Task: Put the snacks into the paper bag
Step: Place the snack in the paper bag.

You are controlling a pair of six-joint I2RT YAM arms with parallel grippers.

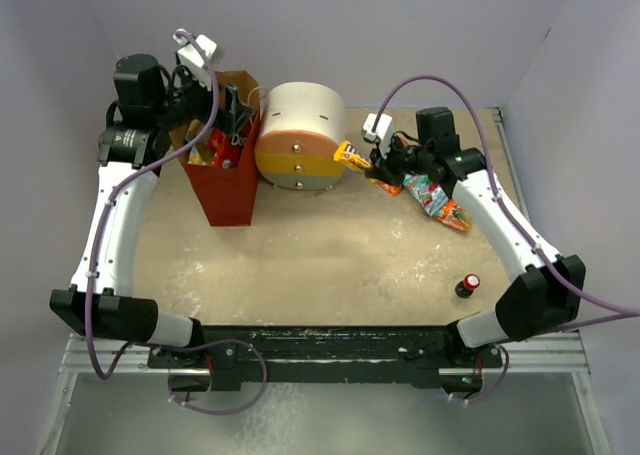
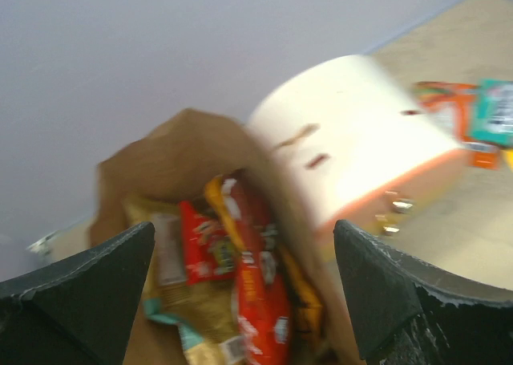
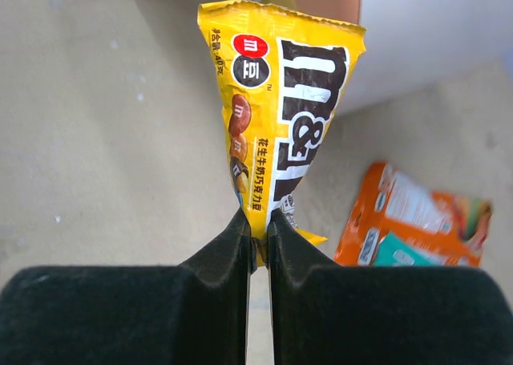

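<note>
The left gripper grabs the yellow M&M's packet by its free part next, away from my right gripper, to place it into the paper bag.
The brown and red paper bag stands at the back left, and red, yellow and tan snacks lie inside it. My left gripper hovers over the bag's mouth, open, with nothing between its fingers. My right gripper is shut on the bottom edge of a yellow M&M's packet, held well above the table to the right of the drawer unit. An orange packet and a teal-red packet lie on the table beside that gripper.
A round cream, orange and yellow drawer unit stands between the bag and my right gripper. A small dark bottle with a red cap stands near the front right. Purple walls close in the back and sides.
</note>
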